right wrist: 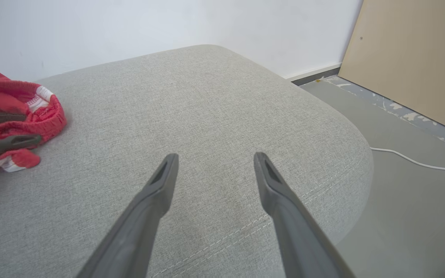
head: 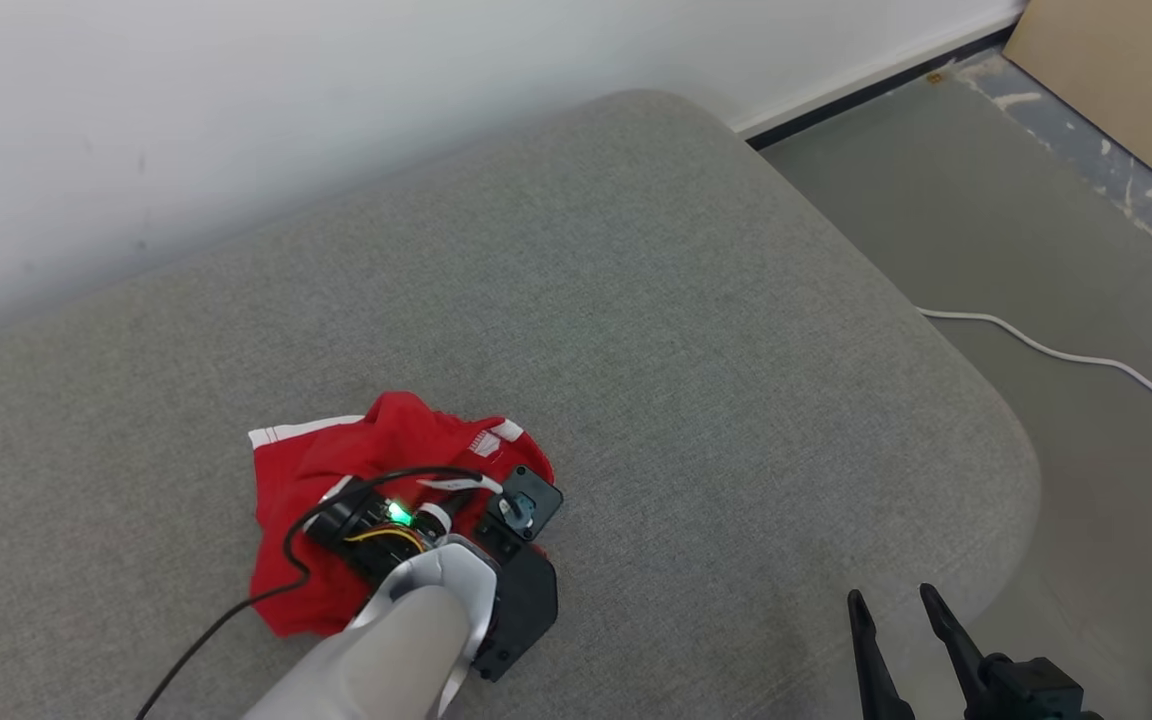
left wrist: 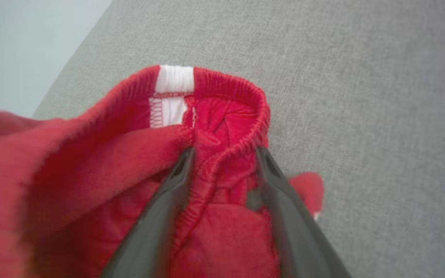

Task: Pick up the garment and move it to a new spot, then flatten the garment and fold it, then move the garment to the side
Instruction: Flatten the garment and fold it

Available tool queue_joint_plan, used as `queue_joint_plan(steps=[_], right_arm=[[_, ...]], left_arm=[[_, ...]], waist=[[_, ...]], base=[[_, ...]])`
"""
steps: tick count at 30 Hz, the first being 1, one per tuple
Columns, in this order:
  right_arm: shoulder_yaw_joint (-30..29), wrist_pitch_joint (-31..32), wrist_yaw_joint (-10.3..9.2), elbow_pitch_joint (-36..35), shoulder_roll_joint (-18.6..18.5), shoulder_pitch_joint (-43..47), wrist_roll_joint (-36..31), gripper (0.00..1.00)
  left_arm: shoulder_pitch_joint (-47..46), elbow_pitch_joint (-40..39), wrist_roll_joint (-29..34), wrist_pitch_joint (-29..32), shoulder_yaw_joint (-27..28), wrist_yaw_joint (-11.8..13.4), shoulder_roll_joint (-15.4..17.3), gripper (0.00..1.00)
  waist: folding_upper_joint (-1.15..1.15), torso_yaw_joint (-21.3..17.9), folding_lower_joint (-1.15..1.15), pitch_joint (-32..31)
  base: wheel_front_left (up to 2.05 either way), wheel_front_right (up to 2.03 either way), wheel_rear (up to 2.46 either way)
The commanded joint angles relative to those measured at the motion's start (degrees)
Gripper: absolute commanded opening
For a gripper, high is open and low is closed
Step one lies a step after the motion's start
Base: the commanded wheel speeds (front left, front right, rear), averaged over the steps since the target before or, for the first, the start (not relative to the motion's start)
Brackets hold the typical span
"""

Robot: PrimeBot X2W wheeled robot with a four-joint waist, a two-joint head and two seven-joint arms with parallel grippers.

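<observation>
The left gripper needs to carry the crumpled red garment to a new spot, so it should grab the garment by its elastic waistband next.
A crumpled red garment [head: 291, 490] with white trim lies on the grey cushion [head: 636, 330], near its front left. My left arm reaches down onto it, the wrist covering the fingers in the head view. In the left wrist view my left gripper [left wrist: 225, 151] is open, its two fingers astride a bunched fold of the red garment [left wrist: 72, 166] just below the elastic waistband [left wrist: 230, 87]. My right gripper [head: 891, 595] hovers open and empty over the cushion's front right corner, well apart from the garment [right wrist: 2, 96].
The cushion's rounded right edge [head: 996, 440] drops to a grey floor where a white cable [head: 1066, 355] runs. A tan board [head: 1126, 80] leans at the far right. A white wall [head: 236, 120] stands behind the cushion.
</observation>
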Motion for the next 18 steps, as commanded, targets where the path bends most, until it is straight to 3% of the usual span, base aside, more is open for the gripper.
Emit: queue_joint_plan(steps=[1,8,13,18], right_arm=[[-0.24,-0.47,-0.12,0.18,0.07,0.34,0.24,1.0],[0.43,-0.67,-0.12,1.17,0.08,-0.23,-0.21,1.0],[2.72,0.46,-0.12,1.74,0.06,-1.33,-1.1,1.0],[2.58,1.41,-0.12,1.69,0.03,-0.67,-1.82,1.0]], left_arm=[[-1.05,1.5,-1.07,0.46,-0.29,-0.2,0.16,0.0],[-2.08,-0.62,-7.36,-8.08,3.4,-1.42,0.01,0.0],[-4.4,-11.96,-17.13,-18.26,9.27,-0.89,0.09,0.0],[-2.31,-22.62,-22.18,-20.13,14.83,0.96,0.16,0.0]], waist=[[-0.01,-0.42,0.0,0.84],[-0.01,-0.05,0.0,0.26],[-0.01,1.1,0.0,-2.17],[-0.01,4.57,0.0,-4.56]], base=[[0.0,0.0,0.0],[0.0,0.0,0.0],[0.0,0.0,0.0],[0.0,0.0,0.0]])
